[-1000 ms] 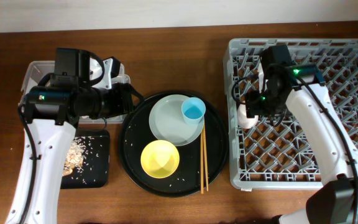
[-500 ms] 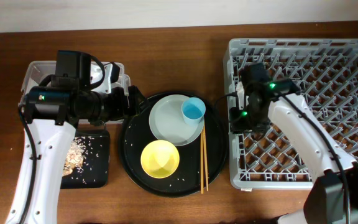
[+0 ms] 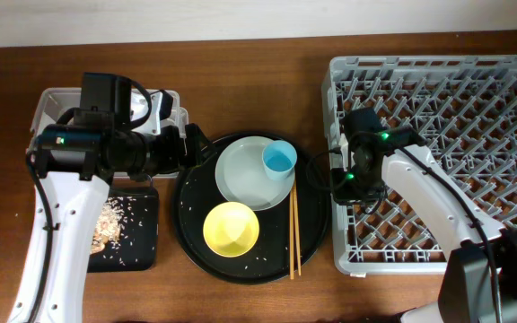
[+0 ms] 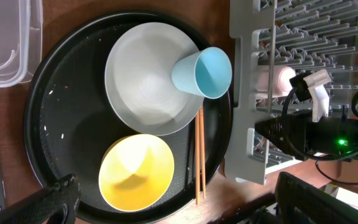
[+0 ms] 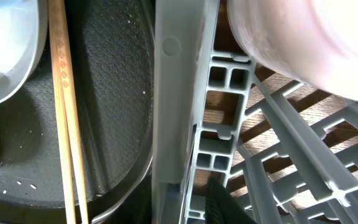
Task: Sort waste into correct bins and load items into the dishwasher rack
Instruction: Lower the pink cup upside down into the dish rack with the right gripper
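My right gripper will need the cup's base free for loading the rack. My left gripper should grab the upright blue cup by its open rim [image 3: 280,157] [image 4: 213,72] next.
The grey dishwasher rack [image 3: 474,99] stands at the right. The pink cup [image 5: 303,37] sits inside it near its left wall and also shows in the left wrist view [image 4: 279,78]. My right gripper [image 3: 341,179] is low at that left wall, closed on the wall, with the cup apart from its fingers [image 5: 185,205]. The blue cup [image 3: 279,160] stands upright on the pale plate [image 3: 240,175]. The yellow bowl [image 3: 232,229] and the chopsticks [image 3: 293,224] lie on the round black tray. My left gripper [image 3: 196,148] is open and empty above the round tray's left rim [image 4: 185,208].
The round black tray [image 3: 191,215] fills the middle. The clear plastic box [image 3: 52,103] is at the back left, partly under my left arm. The shallow black tray [image 3: 142,247] with rice scraps [image 3: 113,220] is in front of it.
My right gripper has left the pink cup in the rack and moved down and left to the rack's left wall. My left gripper shifted slightly right toward the round tray.
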`<state>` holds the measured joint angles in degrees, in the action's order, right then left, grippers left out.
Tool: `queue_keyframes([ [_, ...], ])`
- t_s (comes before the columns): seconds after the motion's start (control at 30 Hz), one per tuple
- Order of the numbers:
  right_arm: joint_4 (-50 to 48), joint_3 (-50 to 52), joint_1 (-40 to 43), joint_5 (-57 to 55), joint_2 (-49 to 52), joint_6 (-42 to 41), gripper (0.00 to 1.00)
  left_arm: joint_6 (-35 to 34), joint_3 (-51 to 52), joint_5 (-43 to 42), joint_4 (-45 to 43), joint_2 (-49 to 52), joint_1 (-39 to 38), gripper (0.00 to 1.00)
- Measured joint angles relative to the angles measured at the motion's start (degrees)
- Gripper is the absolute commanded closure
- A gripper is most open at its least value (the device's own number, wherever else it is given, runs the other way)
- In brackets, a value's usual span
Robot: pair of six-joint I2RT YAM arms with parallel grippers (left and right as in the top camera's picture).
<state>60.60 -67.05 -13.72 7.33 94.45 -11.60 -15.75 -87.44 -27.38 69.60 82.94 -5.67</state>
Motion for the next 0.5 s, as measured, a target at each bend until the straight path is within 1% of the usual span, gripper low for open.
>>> queue_keyframes([
  [0.43, 0.7, 0.0, -0.2, -1.3, 0.0, 0.0, 0.74, 0.0, 0.0, 0.0, 0.0, 0.0, 0.0, 0.01],
  [0.47, 1.1, 0.0, -0.2, -1.7, 0.0, 0.0, 0.73, 0.0, 0.0, 0.0, 0.0, 0.0, 0.0, 0.01],
  [0.5, 1.6, 0.0, -0.2, -2.1, 0.0, 0.1, 0.67, 0.0, 0.0, 0.0, 0.0, 0.0, 0.0, 0.01],
])
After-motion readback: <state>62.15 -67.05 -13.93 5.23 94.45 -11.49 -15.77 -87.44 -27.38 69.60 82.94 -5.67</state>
